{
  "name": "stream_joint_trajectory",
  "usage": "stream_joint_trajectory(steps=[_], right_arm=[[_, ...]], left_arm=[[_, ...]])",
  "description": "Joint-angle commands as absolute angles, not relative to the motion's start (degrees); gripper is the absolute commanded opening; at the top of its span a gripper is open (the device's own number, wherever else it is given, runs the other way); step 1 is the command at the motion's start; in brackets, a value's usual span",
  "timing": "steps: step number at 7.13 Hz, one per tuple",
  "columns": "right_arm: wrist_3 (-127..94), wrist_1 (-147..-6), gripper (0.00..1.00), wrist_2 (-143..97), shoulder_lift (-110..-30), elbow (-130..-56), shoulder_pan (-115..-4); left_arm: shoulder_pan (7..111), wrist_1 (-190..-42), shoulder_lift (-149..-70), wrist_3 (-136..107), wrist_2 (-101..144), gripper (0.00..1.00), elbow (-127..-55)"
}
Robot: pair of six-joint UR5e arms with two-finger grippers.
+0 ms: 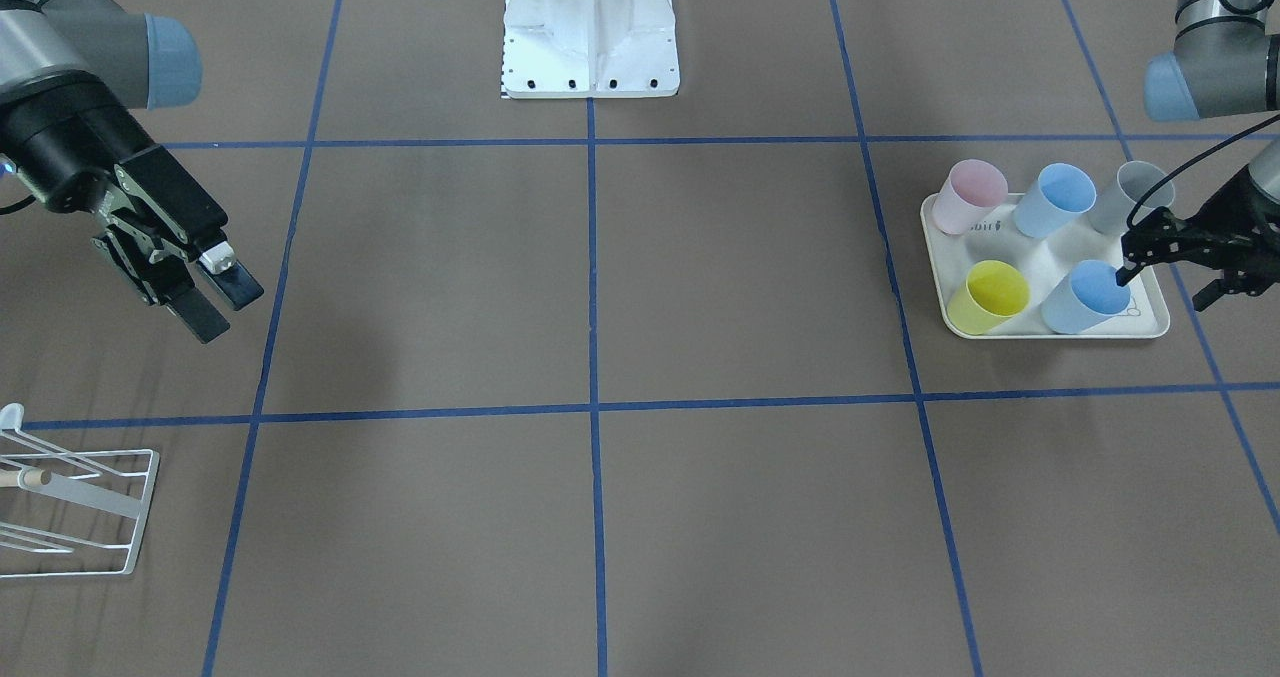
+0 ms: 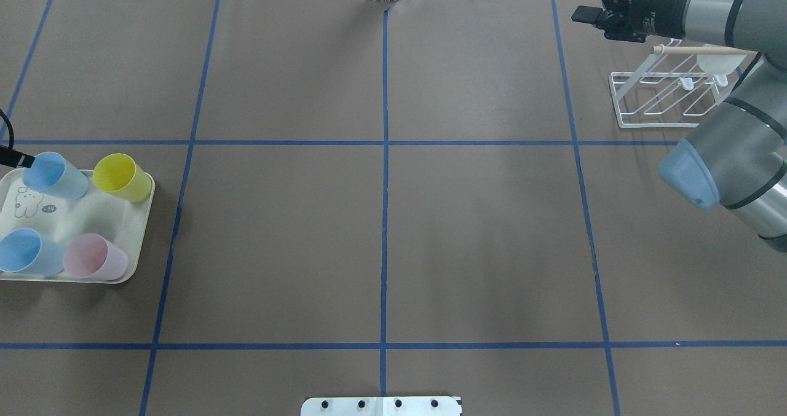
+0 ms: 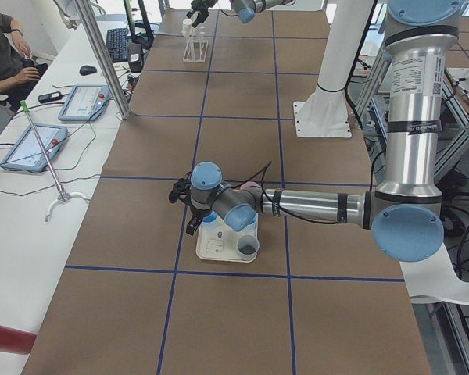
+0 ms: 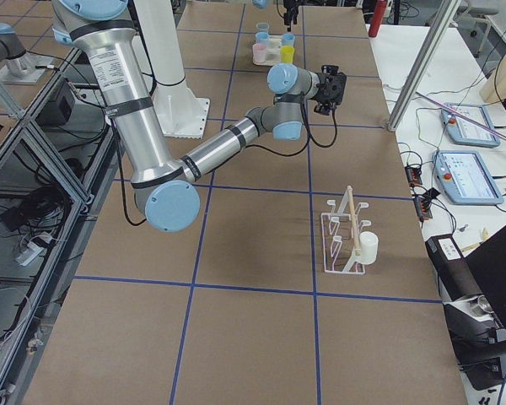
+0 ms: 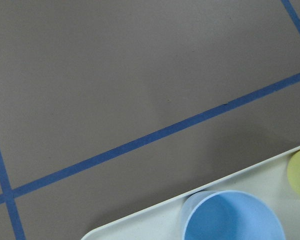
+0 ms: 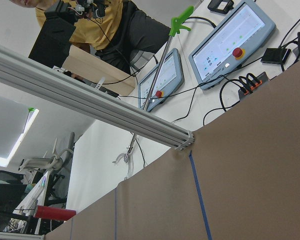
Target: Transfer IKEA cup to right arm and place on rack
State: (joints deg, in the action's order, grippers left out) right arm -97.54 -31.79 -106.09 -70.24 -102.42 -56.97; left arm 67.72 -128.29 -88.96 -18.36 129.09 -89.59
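Note:
My left gripper's fingers hover at the second blue cup's rim, above the cup's opening [image 1: 1094,287], so the gripper lowers first, then closes on that cup.
Five plastic cups stand on a cream tray [image 1: 1150,329]: pink [image 1: 970,195], blue [image 1: 1055,200], grey [image 1: 1130,197], yellow [image 1: 990,295] and a second blue cup [image 1: 1090,297]. My left gripper [image 1: 1162,289] is open at that second blue cup, with one fingertip [image 1: 1124,276] over its rim and the other outside the tray. That cup also shows in the left wrist view [image 5: 232,217]. My right gripper [image 1: 225,307] is open and empty, held above the table. The white wire rack [image 1: 80,502] with its wooden dowel stands in front of it, and a white cup [image 2: 716,66] sits on it.
The robot's white base plate [image 1: 590,32] stands at the middle of the robot's side. Blue tape lines divide the brown table [image 1: 600,287]. Operators' desks with tablets and cables [image 6: 225,40] lie beyond the far table edge.

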Motion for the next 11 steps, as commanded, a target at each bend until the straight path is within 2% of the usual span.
stream_joint_trajectory(steps=[1,4,6,7,10,11], right_arm=[[-97.4,-31.8,1.00,-106.1,-70.2,-102.6,-57.0],[-97.3,-31.8,1.00,-106.1,-70.3,-102.4,-57.0],[-97.4,-31.8,1.00,-106.1,-70.2,-102.4,-57.0],[-97.3,-31.8,1.00,-106.1,-70.1,-102.4,-57.0],[-97.0,-31.8,1.00,-106.1,-70.0,-102.4,-57.0],[-97.0,-31.8,1.00,-106.1,-70.0,-102.4,-57.0]], left_arm=[[66.4,-128.2,-89.0,-18.4,128.8,1.00,-89.1],[64.6,-128.3,-89.5,-18.4,128.8,0.99,-87.9],[64.6,-128.3,-89.6,-19.6,128.8,0.61,-87.5],[64.6,-128.3,-90.1,-19.5,128.8,0.52,-86.7],[64.6,-128.3,-90.8,-20.6,129.0,0.48,-86.7],[64.5,-128.3,-90.8,-20.6,128.9,0.44,-86.6]])
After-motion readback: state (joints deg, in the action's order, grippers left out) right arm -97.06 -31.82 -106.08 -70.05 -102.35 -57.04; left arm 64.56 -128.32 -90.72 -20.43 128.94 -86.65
